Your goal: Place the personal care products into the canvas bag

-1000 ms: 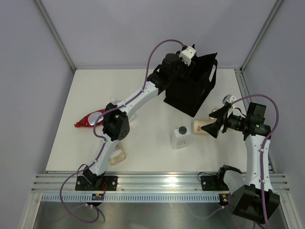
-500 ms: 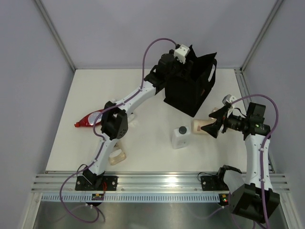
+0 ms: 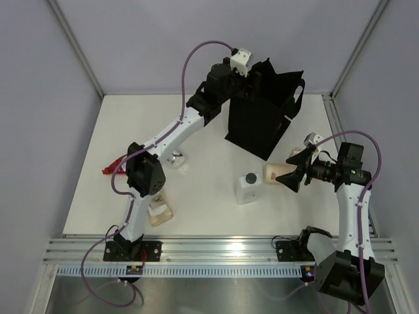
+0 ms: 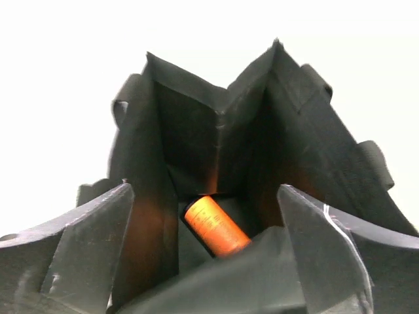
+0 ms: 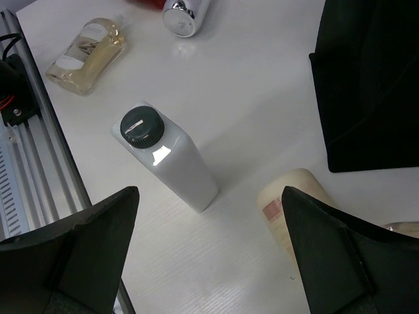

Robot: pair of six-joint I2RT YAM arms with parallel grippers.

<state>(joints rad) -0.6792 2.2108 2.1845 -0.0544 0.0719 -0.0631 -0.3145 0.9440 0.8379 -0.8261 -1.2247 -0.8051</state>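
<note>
Next, the right gripper grabs the white squarish bottle by its upper sides below the black cap (image 3: 247, 188), which leaves its base free to enter the bag (image 3: 262, 118).
The black canvas bag (image 3: 262, 118) stands at the back of the table. My left gripper (image 3: 251, 74) hovers open at its left rim. In the left wrist view, the open left gripper (image 4: 204, 191) looks down into the canvas bag (image 4: 288, 131), where the small orange bottle (image 4: 215, 226) lies loose on the bottom. My right gripper (image 3: 296, 172) is open and low over the table, beside a beige bottle (image 3: 275, 174) and a white bottle with a black cap (image 3: 247, 188). In the right wrist view, the white bottle (image 5: 169, 156) and the beige bottle (image 5: 291, 203) lie ahead of the open right gripper (image 5: 209, 195), which touches neither.
A silver cylinder (image 3: 175, 157) lies left of centre. A red tube (image 3: 110, 170) shows partly behind the left arm. A clear amber bottle (image 3: 160, 214) sits near the front rail (image 3: 216, 247). The canvas bag's corner (image 5: 366, 85) stands to the left of the right gripper.
My left gripper has opened and let go of the orange bottle, which now lies in the bag. The left arm has drawn back to the left. The right arm has stayed put.
</note>
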